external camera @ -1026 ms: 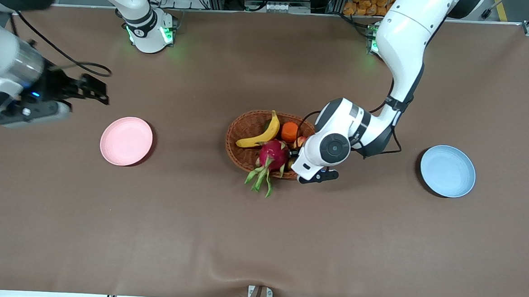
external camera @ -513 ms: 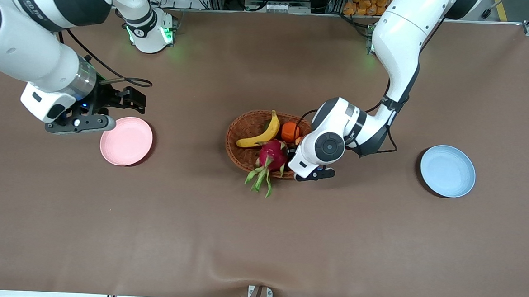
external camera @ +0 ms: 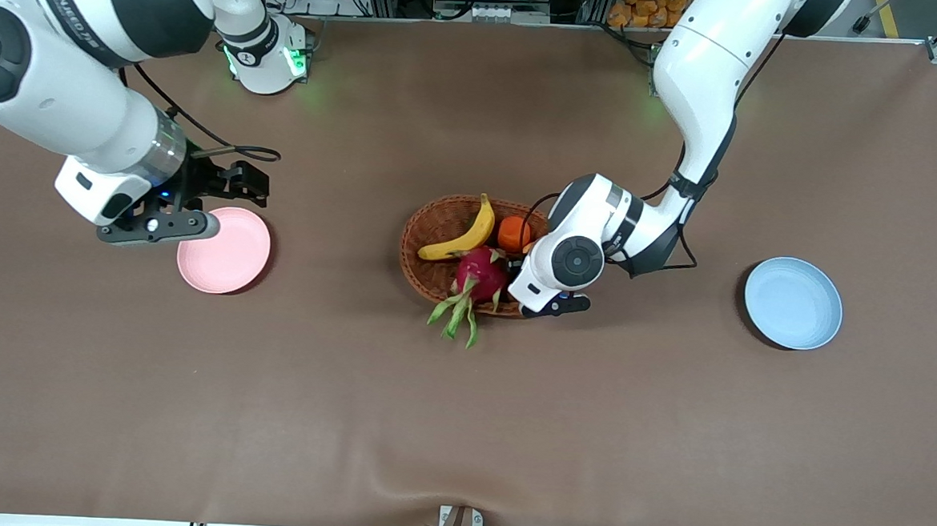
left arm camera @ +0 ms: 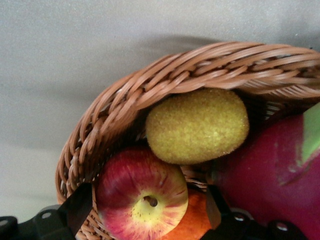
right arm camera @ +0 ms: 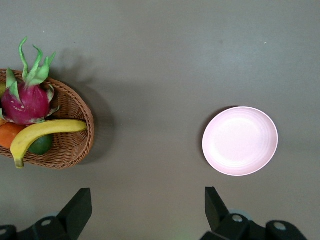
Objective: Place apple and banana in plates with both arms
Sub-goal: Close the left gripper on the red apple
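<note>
I should close my left gripper on the red apple now. My fingertips are at the red apple's sides in the wicker basket (left arm camera: 125,100), so they would hold the apple if I closed now.
My left gripper (left arm camera: 147,210) is open inside the wicker basket (left arm camera: 125,100), one finger on each side of the red and yellow apple (left arm camera: 142,197). In the front view the left arm's wrist (external camera: 573,260) hides the apple and the fingers. The banana (external camera: 463,235) lies across the basket and also shows in the right wrist view (right arm camera: 40,132). My right gripper (external camera: 250,183) is open and empty, up in the air by the pink plate (external camera: 224,252). The pink plate (right arm camera: 240,141) and the blue plate (external camera: 793,302) hold nothing.
The basket (external camera: 426,229) stands mid-table and also holds a magenta dragon fruit (external camera: 480,276), an orange fruit (external camera: 513,233) and a fuzzy yellow-green fruit (left arm camera: 197,125) beside the apple. The blue plate lies toward the left arm's end of the table, the pink plate toward the right arm's end.
My right arm has swung in from the table's end to the pink plate. My left gripper has moved deeper into the basket, and its wrist now covers the apple in the front view.
</note>
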Controlling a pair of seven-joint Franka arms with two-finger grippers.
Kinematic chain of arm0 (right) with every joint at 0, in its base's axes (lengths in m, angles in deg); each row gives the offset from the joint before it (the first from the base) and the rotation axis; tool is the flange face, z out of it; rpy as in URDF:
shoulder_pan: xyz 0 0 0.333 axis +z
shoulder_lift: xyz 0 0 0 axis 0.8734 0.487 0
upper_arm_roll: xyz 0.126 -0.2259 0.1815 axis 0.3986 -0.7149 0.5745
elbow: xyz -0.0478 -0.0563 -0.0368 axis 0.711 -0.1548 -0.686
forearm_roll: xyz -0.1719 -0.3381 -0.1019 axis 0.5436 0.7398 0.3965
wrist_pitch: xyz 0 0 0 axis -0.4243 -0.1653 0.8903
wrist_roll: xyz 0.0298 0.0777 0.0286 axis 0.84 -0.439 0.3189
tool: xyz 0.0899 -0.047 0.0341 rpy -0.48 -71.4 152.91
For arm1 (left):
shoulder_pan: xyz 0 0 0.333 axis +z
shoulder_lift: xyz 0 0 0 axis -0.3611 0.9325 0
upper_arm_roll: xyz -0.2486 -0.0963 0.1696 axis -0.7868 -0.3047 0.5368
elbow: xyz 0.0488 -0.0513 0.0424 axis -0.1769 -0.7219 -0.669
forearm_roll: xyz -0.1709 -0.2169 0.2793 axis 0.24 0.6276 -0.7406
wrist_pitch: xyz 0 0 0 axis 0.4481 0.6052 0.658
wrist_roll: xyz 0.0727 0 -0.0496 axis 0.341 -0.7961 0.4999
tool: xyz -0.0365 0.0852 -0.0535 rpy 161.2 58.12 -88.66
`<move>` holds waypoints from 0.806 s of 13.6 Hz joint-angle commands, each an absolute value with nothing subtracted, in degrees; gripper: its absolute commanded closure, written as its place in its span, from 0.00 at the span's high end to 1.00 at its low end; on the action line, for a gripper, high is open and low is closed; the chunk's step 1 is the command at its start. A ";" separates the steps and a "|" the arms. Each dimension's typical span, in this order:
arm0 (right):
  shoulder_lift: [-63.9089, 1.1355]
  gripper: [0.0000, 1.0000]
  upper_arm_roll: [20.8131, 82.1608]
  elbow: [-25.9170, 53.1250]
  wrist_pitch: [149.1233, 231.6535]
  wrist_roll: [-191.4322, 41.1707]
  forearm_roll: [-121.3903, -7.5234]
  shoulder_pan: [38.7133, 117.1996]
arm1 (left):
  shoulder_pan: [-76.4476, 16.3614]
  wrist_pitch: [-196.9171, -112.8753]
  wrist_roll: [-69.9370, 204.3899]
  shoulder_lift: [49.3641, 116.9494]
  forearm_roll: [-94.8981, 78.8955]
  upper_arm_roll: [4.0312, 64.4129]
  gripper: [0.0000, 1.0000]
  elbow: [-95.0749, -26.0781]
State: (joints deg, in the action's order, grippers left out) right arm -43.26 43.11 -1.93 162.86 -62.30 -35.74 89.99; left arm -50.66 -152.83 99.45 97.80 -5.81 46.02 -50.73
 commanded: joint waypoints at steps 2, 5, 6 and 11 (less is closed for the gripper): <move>-42.72 1.00 42.61 -2.89 162.92 -61.49 -36.75 90.04 | -51.40 -152.96 100.15 98.05 -6.01 46.57 0.69 -50.78; -42.63 1.00 42.52 -2.89 163.01 -61.49 -36.84 90.12 | -51.32 -149.73 100.33 97.00 -5.92 46.66 0.29 -49.90; -42.63 1.00 42.52 -2.89 163.10 -61.49 -36.84 90.04 | -51.05 -148.14 100.41 95.87 -5.92 46.66 0.28 -49.64; -42.72 1.00 42.52 -2.89 162.92 -61.49 -36.93 90.12 | -50.00 -136.81 100.41 89.27 -5.92 47.18 0.28 -45.95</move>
State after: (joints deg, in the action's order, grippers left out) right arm -43.13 42.80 -1.99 163.16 -62.09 -35.84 90.07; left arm -50.12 -141.60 99.45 92.59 -5.82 46.72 -46.92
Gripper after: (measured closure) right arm 0.000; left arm 0.264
